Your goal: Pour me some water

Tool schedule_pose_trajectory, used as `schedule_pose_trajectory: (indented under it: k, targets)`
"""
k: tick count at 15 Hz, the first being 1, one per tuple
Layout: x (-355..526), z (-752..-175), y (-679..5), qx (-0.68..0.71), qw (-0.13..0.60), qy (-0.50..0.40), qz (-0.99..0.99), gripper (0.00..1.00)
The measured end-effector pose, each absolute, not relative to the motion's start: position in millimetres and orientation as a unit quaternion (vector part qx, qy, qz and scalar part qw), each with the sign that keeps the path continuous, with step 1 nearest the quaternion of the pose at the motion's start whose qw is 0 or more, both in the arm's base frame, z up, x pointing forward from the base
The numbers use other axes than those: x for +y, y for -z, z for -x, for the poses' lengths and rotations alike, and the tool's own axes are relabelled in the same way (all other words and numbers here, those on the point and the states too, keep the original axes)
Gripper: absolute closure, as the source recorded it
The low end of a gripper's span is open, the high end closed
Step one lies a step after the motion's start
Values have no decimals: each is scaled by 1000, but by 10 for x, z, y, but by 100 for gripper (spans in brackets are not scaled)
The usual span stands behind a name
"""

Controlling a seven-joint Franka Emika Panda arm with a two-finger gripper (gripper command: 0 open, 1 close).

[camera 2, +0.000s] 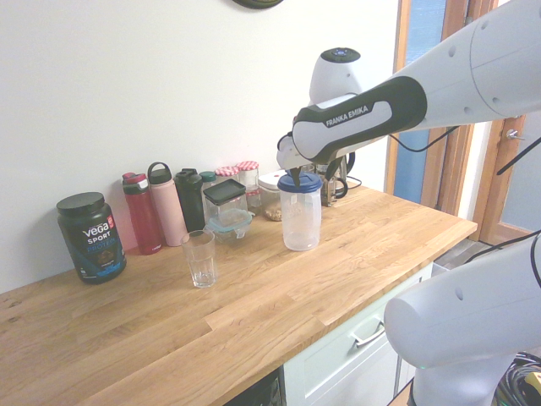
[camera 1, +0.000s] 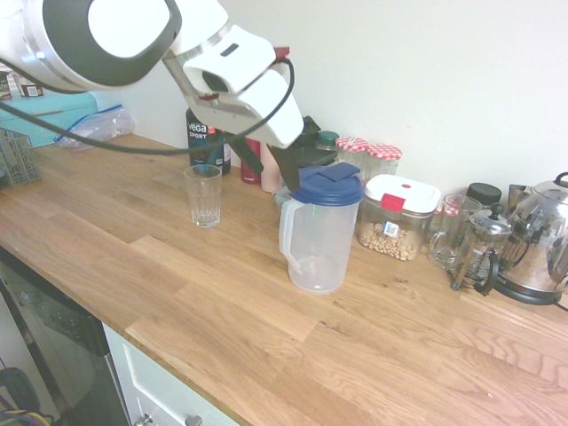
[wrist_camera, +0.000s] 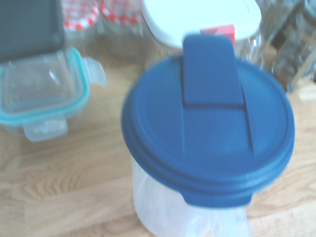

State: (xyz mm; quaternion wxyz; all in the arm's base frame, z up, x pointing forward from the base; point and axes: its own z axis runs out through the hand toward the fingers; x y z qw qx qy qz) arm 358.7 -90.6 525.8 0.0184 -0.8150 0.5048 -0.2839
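Note:
My gripper will next grab the pitcher by its slim handle [wrist_camera: 231,222] to pour, as the round lid and body are too wide for the fingers.
A clear plastic pitcher [camera 1: 318,240] with a blue lid [wrist_camera: 207,128] stands upright on the wooden counter, handle toward the counter's front edge. An empty drinking glass [camera 1: 203,195] stands apart from it, nearer the Vega tub. In the second exterior view, the glass [camera 2: 199,259] sits left of the pitcher [camera 2: 302,216]. My gripper [camera 1: 297,164] hovers by the handle side of the lid, open and holding nothing. In the second exterior view the gripper [camera 2: 301,173] sits above and slightly left of the lid's middle. I cannot tell whether the pitcher holds water.
A black Vega tub [camera 1: 206,142] and several bottles [camera 2: 165,207] line the wall. Behind the pitcher are a teal-sealed clear box [wrist_camera: 42,94] and a white-lidded tub of nuts [camera 1: 398,217]. A French press [camera 1: 479,248] and kettle [camera 1: 541,240] stand further along.

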Motion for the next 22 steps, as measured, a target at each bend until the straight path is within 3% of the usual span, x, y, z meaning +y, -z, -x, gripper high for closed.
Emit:
schedule_pose_trajectory:
  k: [7, 8, 14, 22]
  targets:
    - [-1091, -3694, -4724, 498, 30, 276, 821, 0]
    - [-1120, -3761, -4618, 497, 30, 275, 823, 100]
    - [-1210, -4093, -4393, 493, 27, 269, 827, 100]
    - [-1165, -4129, -4429, 486, 26, 274, 830, 100]
